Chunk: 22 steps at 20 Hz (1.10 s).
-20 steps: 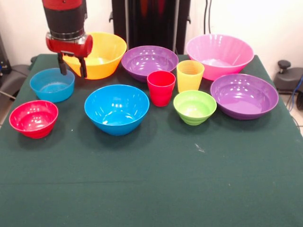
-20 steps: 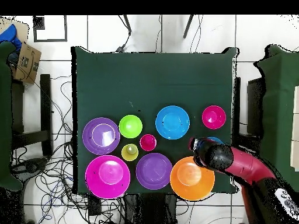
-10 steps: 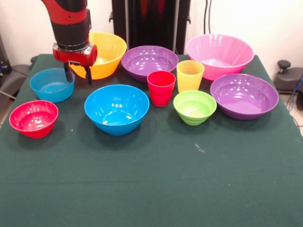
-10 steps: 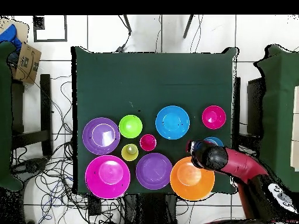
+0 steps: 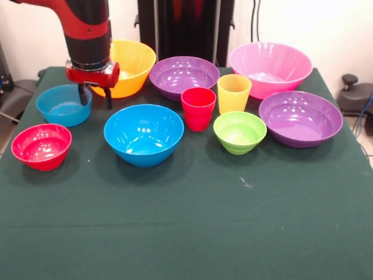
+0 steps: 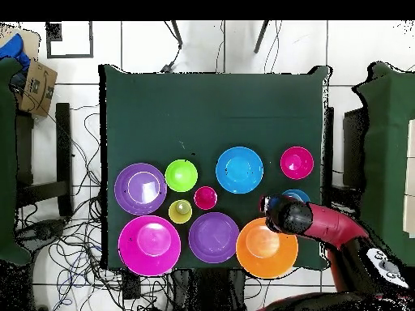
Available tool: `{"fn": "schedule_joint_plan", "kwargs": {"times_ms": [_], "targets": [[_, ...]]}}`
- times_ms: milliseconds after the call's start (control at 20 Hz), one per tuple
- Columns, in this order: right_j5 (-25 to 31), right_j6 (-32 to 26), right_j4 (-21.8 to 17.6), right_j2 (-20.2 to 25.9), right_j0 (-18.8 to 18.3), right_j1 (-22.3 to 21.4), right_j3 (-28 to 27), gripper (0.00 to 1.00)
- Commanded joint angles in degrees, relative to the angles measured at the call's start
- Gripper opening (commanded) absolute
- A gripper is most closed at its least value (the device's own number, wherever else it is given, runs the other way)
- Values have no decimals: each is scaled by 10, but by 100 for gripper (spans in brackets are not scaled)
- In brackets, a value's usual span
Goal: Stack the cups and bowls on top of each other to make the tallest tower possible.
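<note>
The small blue bowl (image 5: 63,114) is the base to start the tower with, so my gripper will grab it by its rim next.
No tower stands; all pieces sit apart on the green table (image 5: 192,233). My gripper (image 5: 95,99) is open, with its fingers astride the right rim of the small blue bowl (image 5: 58,106), in front of the large yellow bowl (image 5: 133,63). In the overhead view the gripper (image 6: 280,212) hides most of that small blue bowl (image 6: 300,195). The red cup (image 5: 198,108) and yellow cup (image 5: 233,93) stand upright mid-table. The lime green bowl (image 5: 239,132), medium blue bowl (image 5: 143,134), small red bowl (image 5: 41,146), two purple bowls (image 5: 183,74) (image 5: 300,118) and the large pink bowl (image 5: 270,67) rest upright.
The near half of the table in the front view holds no objects. In the overhead view the arm (image 6: 340,235) reaches in from the lower right, across the table's edge. Cables and chairs lie around the table.
The gripper has moved right in the front view and come down, from above the small blue bowl's far side to astride its right rim. No bowl or cup has moved.
</note>
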Motion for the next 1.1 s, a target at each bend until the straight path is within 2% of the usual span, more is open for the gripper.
{"fn": "schedule_joint_plan", "kwargs": {"times_ms": [50,800,850,1100], "targets": [[-39,19,-43,12,21,11,-43,100],[-47,23,-49,8,25,21,-53,100],[-50,25,-49,6,27,21,-55,0],[-46,26,-46,4,29,24,-60,0]]}}
